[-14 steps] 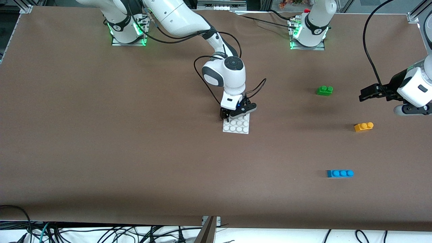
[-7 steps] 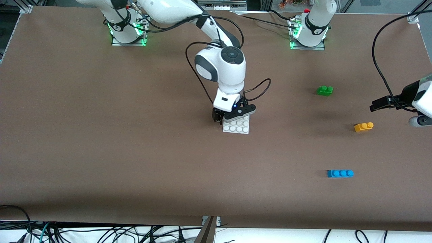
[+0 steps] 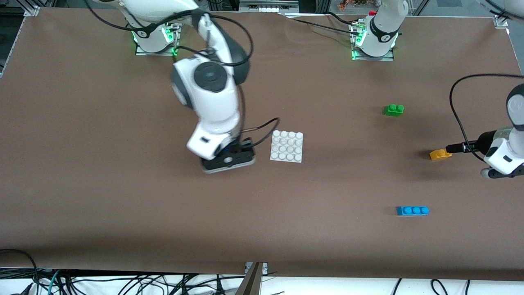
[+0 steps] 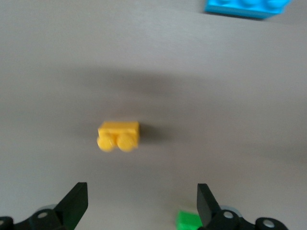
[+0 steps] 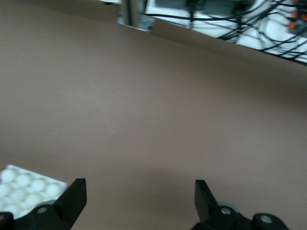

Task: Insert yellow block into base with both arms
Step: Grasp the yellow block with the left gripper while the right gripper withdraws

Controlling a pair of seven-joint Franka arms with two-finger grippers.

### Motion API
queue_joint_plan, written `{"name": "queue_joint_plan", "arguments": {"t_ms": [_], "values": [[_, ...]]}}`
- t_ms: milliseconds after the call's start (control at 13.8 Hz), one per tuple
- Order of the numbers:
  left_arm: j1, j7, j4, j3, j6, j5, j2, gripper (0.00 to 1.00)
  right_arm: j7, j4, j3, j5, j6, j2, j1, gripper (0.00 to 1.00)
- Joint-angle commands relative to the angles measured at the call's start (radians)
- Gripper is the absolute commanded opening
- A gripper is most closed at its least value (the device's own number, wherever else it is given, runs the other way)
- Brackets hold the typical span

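Observation:
Round studs stick out from the top of the yellow block (image 3: 438,155), so my left gripper should grab the block by its two flat end sides next.
The yellow block (image 3: 438,155) lies on the table near the left arm's end; in the left wrist view it (image 4: 118,136) sits ahead of the open fingers, not between them. My left gripper (image 3: 453,148) hovers well above the block, open and empty (image 4: 141,201). The white base (image 3: 286,146) lies flat mid-table with all its studs showing. My right gripper (image 3: 228,160) is beside the base, toward the right arm's end, open and empty (image 5: 139,196). A corner of the base (image 5: 24,194) shows in the right wrist view.
A green two-stud brick (image 3: 394,110) lies farther from the front camera than the yellow block, and also shows in the left wrist view (image 4: 189,221). A blue three-stud brick (image 3: 412,210) lies nearer the camera (image 4: 247,7). Cables hang past the table's front edge (image 5: 230,28).
My right gripper left the base's edge and swung toward the right arm's end; the base stayed in place. My left gripper came from near the green brick toward the yellow block.

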Motion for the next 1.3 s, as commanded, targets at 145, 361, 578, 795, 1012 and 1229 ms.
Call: {"name": "queue_joint_plan", "arguments": {"t_ms": [145,361,578,795,1012,1229], "values": [[0.065,0.121,-0.062,-0.009,0.152,0.018,0.067,1.00,-0.088,-0.018,-0.004,0.007,-0.149,-0.093,-0.128,1.00],[0.063,0.136,-0.170,-0.010,0.262,0.030,0.032,1.00,-0.130,-0.029,-0.016,0.020,-0.184,-0.181,-0.225,1.00],[0.065,0.147,-0.254,-0.010,0.423,0.118,0.027,1.00,-0.194,-0.121,-0.015,0.017,-0.170,-0.286,-0.314,1.00],[0.068,0.130,-0.283,-0.012,0.451,0.106,0.027,1.00,-0.284,-0.190,-0.013,0.020,-0.179,-0.375,-0.392,1.00],[0.070,0.128,-0.300,-0.012,0.451,0.054,0.030,1.00,-0.295,-0.253,-0.012,0.010,-0.184,-0.446,-0.428,1.00],[0.071,0.128,-0.313,-0.010,0.464,0.044,0.039,1.00,-0.329,-0.322,0.013,0.022,-0.191,-0.489,-0.524,1.00]]}}
